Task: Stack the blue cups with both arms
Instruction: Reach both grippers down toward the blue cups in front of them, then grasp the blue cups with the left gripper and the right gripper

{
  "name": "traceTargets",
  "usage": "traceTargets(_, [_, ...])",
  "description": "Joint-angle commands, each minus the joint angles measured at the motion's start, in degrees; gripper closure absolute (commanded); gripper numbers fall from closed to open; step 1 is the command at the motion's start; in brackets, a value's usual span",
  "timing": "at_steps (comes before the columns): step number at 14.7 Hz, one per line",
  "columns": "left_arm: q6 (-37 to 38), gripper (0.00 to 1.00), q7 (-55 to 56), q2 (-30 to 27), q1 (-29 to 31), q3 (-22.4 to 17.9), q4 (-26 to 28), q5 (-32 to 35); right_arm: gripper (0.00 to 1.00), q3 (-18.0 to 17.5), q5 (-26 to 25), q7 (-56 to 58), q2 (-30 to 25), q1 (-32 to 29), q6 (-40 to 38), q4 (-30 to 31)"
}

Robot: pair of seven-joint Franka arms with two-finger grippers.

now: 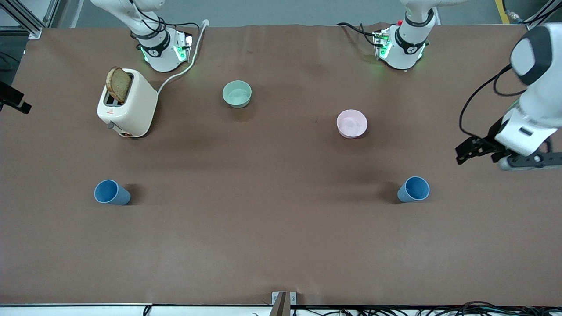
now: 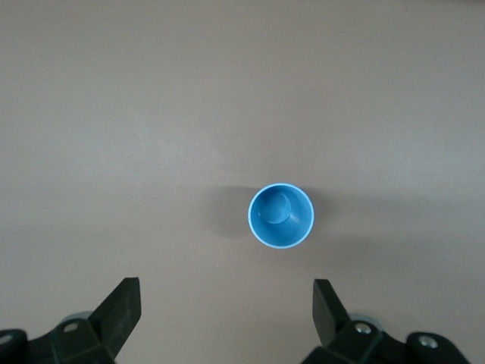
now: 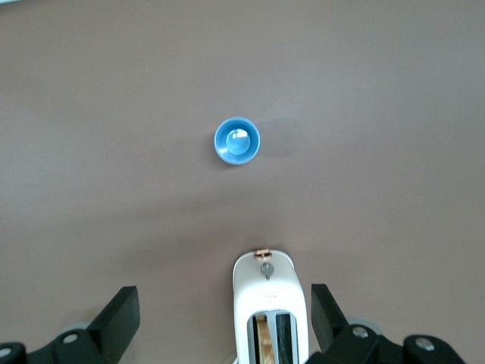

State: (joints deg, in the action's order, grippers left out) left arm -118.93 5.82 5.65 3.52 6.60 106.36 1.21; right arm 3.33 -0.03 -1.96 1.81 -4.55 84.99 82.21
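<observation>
The blue cup needs to be stacked with the other blue cup (image 1: 112, 192), so my left gripper should grab it by its open rim (image 1: 416, 177) next.
Two blue cups stand upright on the brown table. One cup (image 1: 112, 192) is toward the right arm's end, and it shows in the right wrist view (image 3: 237, 141). The other cup (image 1: 413, 189) is toward the left arm's end, and it shows in the left wrist view (image 2: 281, 215). My left gripper (image 1: 466, 150) is open and empty, up in the air near the table's end, apart from that cup; its jaws (image 2: 225, 303) stand wide. My right gripper (image 3: 224, 311) is open and empty, high over the toaster; only its tip shows at the left edge of the front view.
A white toaster (image 1: 127, 103) with a bread slice in one slot stands near the right arm's base, with its white cable (image 1: 184, 70) running toward the base. A pale green bowl (image 1: 237, 93) and a pink bowl (image 1: 351, 123) sit farther from the front camera than the cups.
</observation>
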Motion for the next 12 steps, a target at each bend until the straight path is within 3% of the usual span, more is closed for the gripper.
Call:
traceTargets(1, [-6.81,0.0,0.34,3.3,-0.18,-0.01,2.96,0.02,0.0,0.01,-0.23,3.61,6.33,-1.43,6.21,1.11])
traceTargets(5, [-13.95,0.0,2.43,10.16,-0.27,-0.01,4.56,0.02,0.0,-0.08,0.47,5.11,17.06,-2.65,15.71,2.15])
traceTargets(8, [-18.78,0.0,5.95,14.73,-0.35,-0.01,4.65,0.02,0.0,0.01,0.39,6.17,18.75,-2.75,28.07,11.08])
traceTargets(10, [-19.59,0.08,7.36,16.58,-0.62,0.17,4.65,0.02,0.0,0.09,0.21,9.06,19.02,-2.74,37.22,17.52])
traceTargets(12, [-19.59,0.23,7.37,18.34,-0.79,0.34,4.56,0.02,0.0,0.18,0.21,10.39,20.59,-3.01,45.22,22.44])
